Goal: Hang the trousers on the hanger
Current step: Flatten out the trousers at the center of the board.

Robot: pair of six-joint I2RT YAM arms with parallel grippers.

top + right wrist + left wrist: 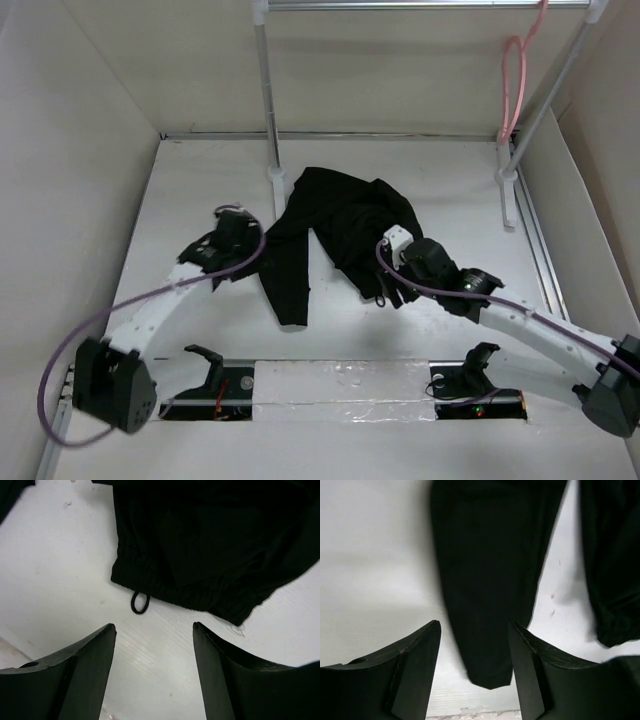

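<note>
The trousers need to be stretched out for the hanger. My left gripper should grab them near the leg's end (291, 311) (488, 671) and leave the waistband free.
The black trousers (335, 225) lie crumpled in the middle of the white table, with one leg stretching toward the near edge. The pale-pink hanger (512, 85) hangs from the rack bar at the back right. My left gripper (248, 252) is open beside the leg. In the left wrist view the leg's end (487, 605) lies below, between the open fingers (475, 630). My right gripper (393, 287) is open at the trousers' near right edge. In the right wrist view the gathered waistband (200, 592) and a small cord loop (140, 602) lie just ahead of the open, empty gripper (154, 627).
A white rack stands at the back, with an upright pole (268, 100), a slanted pole (545, 110) and a top bar (420, 5). White walls enclose the table on the left, back and right. A metal rail (540, 240) runs along the right side. A taped strip (340, 380) lies between the arm bases.
</note>
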